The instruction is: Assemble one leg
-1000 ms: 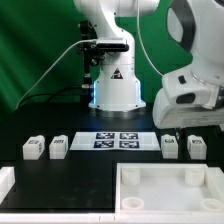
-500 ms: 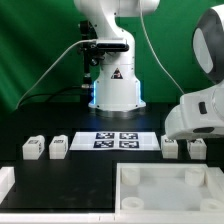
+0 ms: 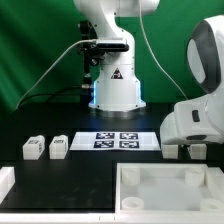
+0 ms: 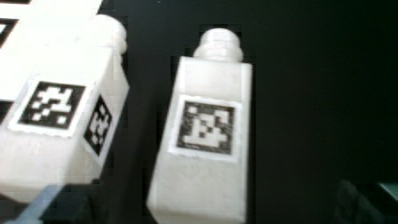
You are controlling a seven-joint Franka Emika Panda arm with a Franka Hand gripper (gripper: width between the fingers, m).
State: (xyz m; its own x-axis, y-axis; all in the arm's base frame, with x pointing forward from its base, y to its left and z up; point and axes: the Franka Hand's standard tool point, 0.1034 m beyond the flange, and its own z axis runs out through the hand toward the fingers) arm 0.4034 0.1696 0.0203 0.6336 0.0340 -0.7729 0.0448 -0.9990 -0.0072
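Note:
My gripper's fingers are beside the centred leg, one over its neighbour, so my gripper closes on the centred leg next.
Four small white legs with tags lie in a row on the black table. In the exterior view two lie at the left. Two lie at the right, partly hidden under the arm's white hand. The wrist view shows that right pair from close above. One leg is centred with its peg end pointing away, and its neighbour lies beside it. My gripper is open, with its dark blurred fingertips on either side of the centred leg and not touching it.
The marker board lies between the two pairs of legs. The large white square panel lies at the front right. A white part sits at the front left edge. The robot base stands behind.
The hand has come down over the right pair of legs, shifting slightly toward the exterior view's right. It now hides the upper part of them. The legs have not moved.

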